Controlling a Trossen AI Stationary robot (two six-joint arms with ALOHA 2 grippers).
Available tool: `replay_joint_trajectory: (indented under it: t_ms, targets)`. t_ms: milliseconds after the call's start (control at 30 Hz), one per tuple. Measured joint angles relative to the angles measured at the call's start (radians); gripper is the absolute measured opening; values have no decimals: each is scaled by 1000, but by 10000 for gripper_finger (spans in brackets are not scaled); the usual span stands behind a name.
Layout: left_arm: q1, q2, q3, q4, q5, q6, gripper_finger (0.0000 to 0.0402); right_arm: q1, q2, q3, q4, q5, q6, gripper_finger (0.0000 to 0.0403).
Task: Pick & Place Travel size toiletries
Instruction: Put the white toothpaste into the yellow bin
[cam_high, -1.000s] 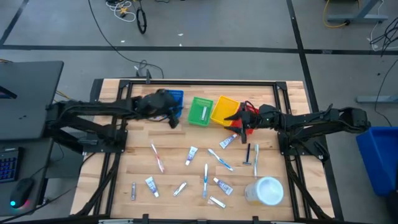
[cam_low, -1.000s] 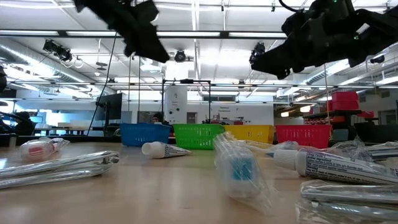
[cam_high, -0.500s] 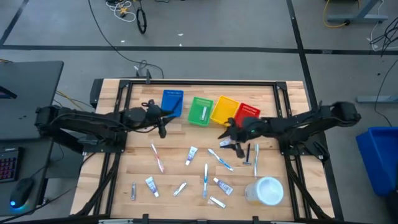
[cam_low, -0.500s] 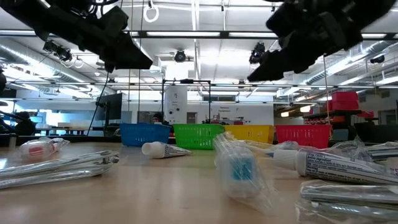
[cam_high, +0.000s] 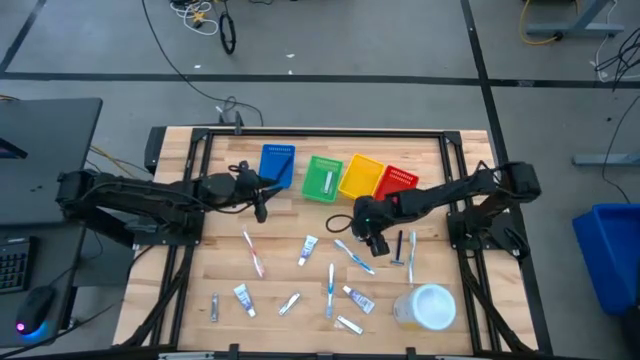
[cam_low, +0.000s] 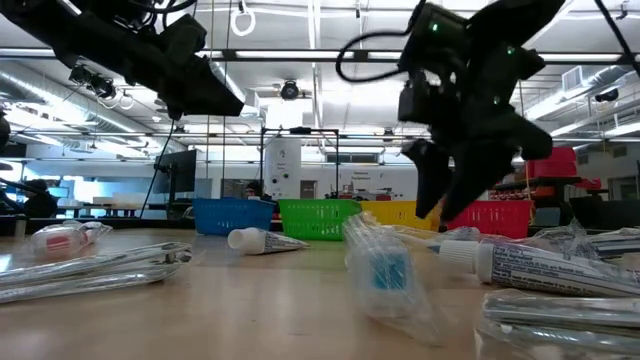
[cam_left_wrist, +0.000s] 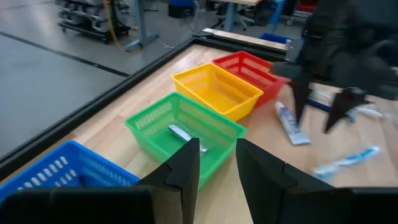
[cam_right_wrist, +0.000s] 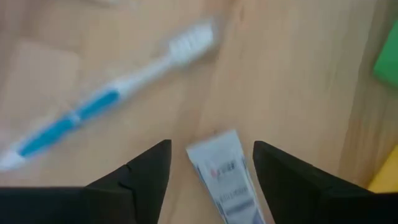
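My right gripper's fingers are still above the white tube's flat end, so it is too early to close on the tube. Lowering comes first.
Small white tubes, thin toothbrushes and a dark razor (cam_high: 398, 245) lie scattered flat on the wooden table. My right gripper (cam_high: 366, 238) points down, open, over a white tube with blue print (cam_right_wrist: 219, 174). Its fingers stand on either side of the tube's end, low above the table (cam_low: 445, 212). A blue-and-white toothbrush (cam_right_wrist: 112, 106) lies beside the tube. My left gripper (cam_high: 262, 207) hovers open and empty near the blue basket (cam_high: 277, 163), raised above the table (cam_low: 215, 100). The green basket (cam_left_wrist: 180, 127) holds one small white item (cam_left_wrist: 180, 132).
Blue, green (cam_high: 323, 178), yellow (cam_high: 360, 176) and red (cam_high: 397, 180) baskets stand in a row along the far side. A large round translucent container (cam_high: 428, 306) sits at the near right. A pink toothbrush (cam_high: 253, 252) and more tubes (cam_high: 243, 298) lie toward the near left.
My right gripper left the red basket, moved toward the table's near edge and leftward, tipped to point down and dropped low over the white tube. My left gripper drew back from the blue basket toward the left and near side, then stayed still.
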Motion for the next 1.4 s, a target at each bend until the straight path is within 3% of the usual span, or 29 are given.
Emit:
replay_joint_trajectory:
  t_ms: [267, 467, 1133, 1300, 1400]
  targets:
    - [0, 0, 0, 2, 25, 17, 112, -10, 48, 0, -66, 40, -73, 282]
    - [0, 0, 0, 3, 20, 64, 112, -16, 48, -6, -67, 40, -104, 285]
    - [0, 0, 0, 3, 17, 77, 112, -29, 46, -35, -52, 22, 35, 117]
    - [0, 0, 0, 3, 17, 77, 112, -28, 47, -37, 18, -49, 148, 105]
    - [0, 0, 0, 3, 15, 77, 112, -25, 47, -37, 146, -78, 216, 105]
